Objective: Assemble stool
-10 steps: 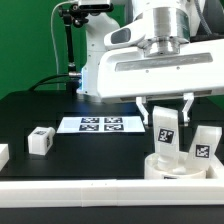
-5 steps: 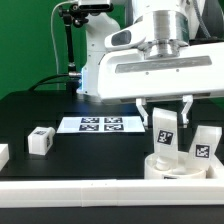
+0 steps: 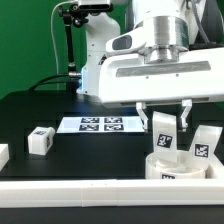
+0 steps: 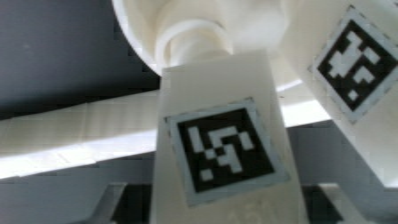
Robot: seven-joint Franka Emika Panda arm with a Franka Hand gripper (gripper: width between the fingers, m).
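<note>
I should let go now, because the lower end of the second tagged leg is in the round socket of the seat disc (image 4: 199, 35).
The round white seat disc (image 3: 183, 166) lies at the exterior view's lower right. One white leg (image 3: 204, 146) stands in it with its tag showing. My gripper (image 3: 165, 119) is shut on a second tagged leg (image 3: 164, 134) and holds it upright, its lower end on the disc. In the wrist view this leg (image 4: 221, 130) runs from my gripper (image 4: 222, 207) to a round socket on the disc (image 4: 199, 35). The other leg's tag (image 4: 358, 58) shows beside it. A third loose leg (image 3: 40, 140) lies on the table at the exterior view's left.
The marker board (image 3: 100, 124) lies flat behind the middle of the black table. A long white border rail (image 3: 70, 190) runs along the front edge and also shows in the wrist view (image 4: 71, 135). Another white part (image 3: 3, 154) sits at the far left edge.
The gripper with the held leg has shifted very slightly downward. The other parts have not moved.
</note>
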